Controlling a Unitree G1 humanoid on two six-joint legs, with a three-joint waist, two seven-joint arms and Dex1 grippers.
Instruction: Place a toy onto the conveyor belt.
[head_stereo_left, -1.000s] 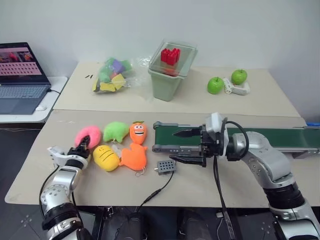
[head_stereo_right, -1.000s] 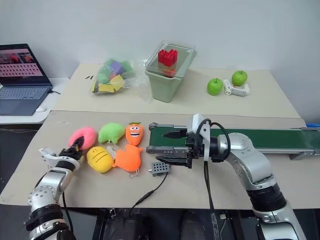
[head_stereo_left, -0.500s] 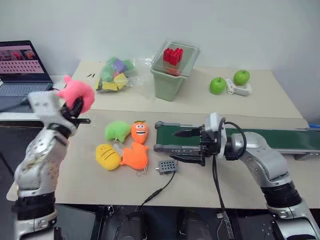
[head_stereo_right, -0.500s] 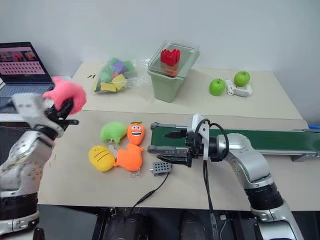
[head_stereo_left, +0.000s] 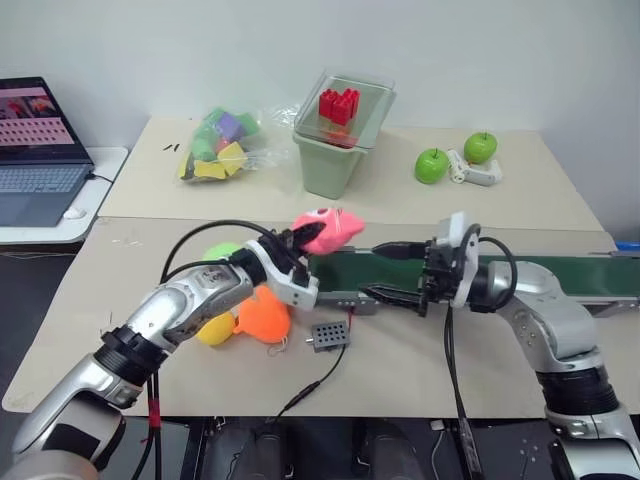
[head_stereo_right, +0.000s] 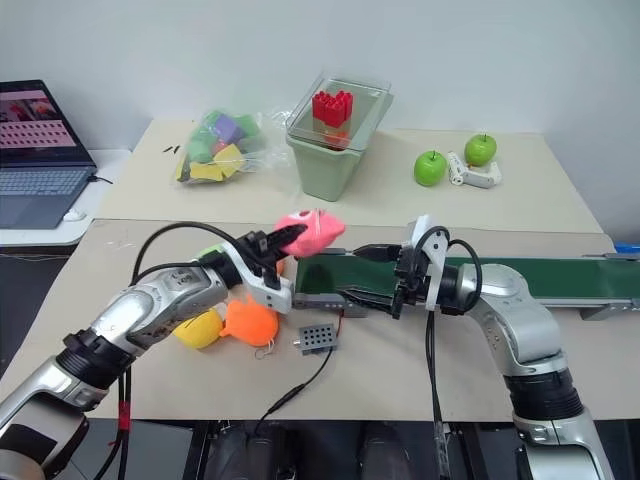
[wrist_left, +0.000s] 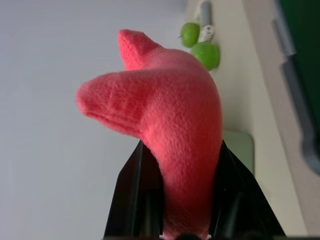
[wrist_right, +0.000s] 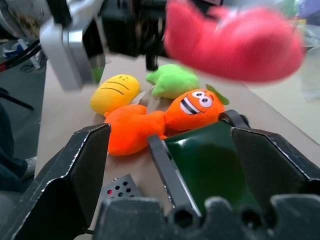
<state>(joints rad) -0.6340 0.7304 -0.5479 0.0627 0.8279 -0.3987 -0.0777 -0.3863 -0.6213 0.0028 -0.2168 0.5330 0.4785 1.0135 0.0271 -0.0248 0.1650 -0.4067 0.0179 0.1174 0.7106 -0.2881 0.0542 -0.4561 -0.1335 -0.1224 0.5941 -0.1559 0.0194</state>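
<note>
The pink plush toy still hangs above the green conveyor belt's near end (head_stereo_left: 350, 270), so it is too early to release. My left gripper lowers the toy first.
My left gripper (head_stereo_left: 300, 239) is shut on the bright pink plush toy (head_stereo_left: 326, 230) and holds it in the air just above the left end of the conveyor belt (head_stereo_left: 560, 272). In the left wrist view the toy (wrist_left: 170, 130) sits squeezed between the two black fingers (wrist_left: 132, 200). My right gripper (head_stereo_left: 386, 272) is open and level, pointing left, with its fingers on either side of the belt's left end. In the right wrist view the toy (wrist_right: 230, 42) hangs above the belt (wrist_right: 205, 160), above and beyond the spread fingers (wrist_right: 75, 170).
A yellow plush (head_stereo_left: 214, 328), an orange plush (head_stereo_left: 265, 315) and a light green plush (head_stereo_left: 220, 251) lie under my left arm. A small grey box (head_stereo_left: 330, 335) with a cable is in front of the belt. A green bin (head_stereo_left: 335, 160), a toy bag (head_stereo_left: 220, 145), apples (head_stereo_left: 432, 165) and a laptop (head_stereo_left: 40, 150) stand behind.
My left arm lifted the pink toy off the table at the far left and swung it right, over the belt's left end. My right gripper drew back a little to the right.
</note>
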